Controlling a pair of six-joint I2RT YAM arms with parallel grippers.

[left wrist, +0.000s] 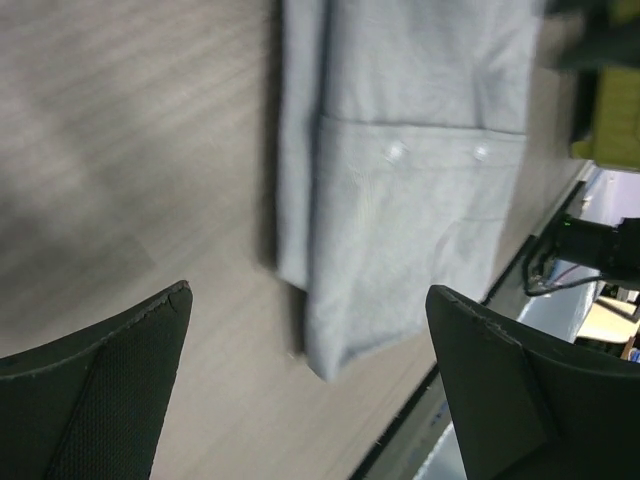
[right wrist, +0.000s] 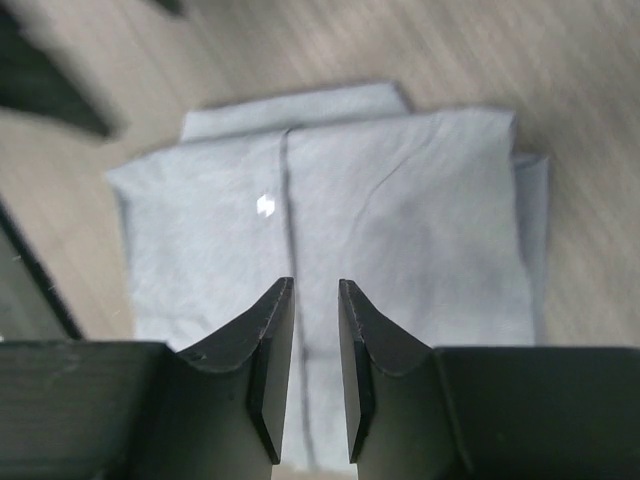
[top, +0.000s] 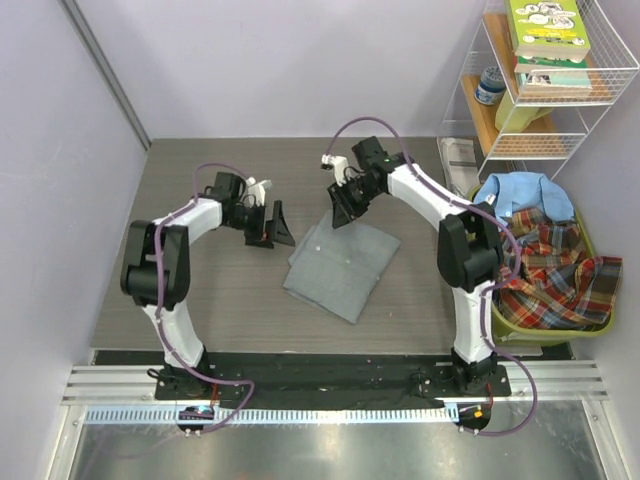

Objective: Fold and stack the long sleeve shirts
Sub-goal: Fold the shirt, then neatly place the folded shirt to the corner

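Observation:
The folded grey shirt's side edge point(top: 298, 257) point(left wrist: 302, 235) is beside my left gripper, which should grab it next with the layers together. The shirt then stays folded while it is carried aside to the empty left part of the table.
The grey long sleeve shirt point(top: 340, 262) lies folded into a flat rectangle mid-table, its buttons showing in the left wrist view point(left wrist: 400, 180). My left gripper point(top: 272, 228) hovers just left of it, open wide and empty point(left wrist: 310, 290). Over the shirt's far edge my right gripper point(top: 340, 212) points down at the cloth point(right wrist: 400, 220). Its jaws point(right wrist: 316, 285) stand a narrow gap apart with nothing between them. A light blue shirt point(top: 520, 192) and a red-green plaid shirt point(top: 555, 270) lie crumpled in the basket at the right.
A green basket point(top: 540, 335) stands at the table's right edge beside the right arm. Behind it a white wire shelf point(top: 560, 140) holds books point(top: 548, 30), with a paper sheet point(top: 460, 160) on the table next to it. Purple walls close in the left and back.

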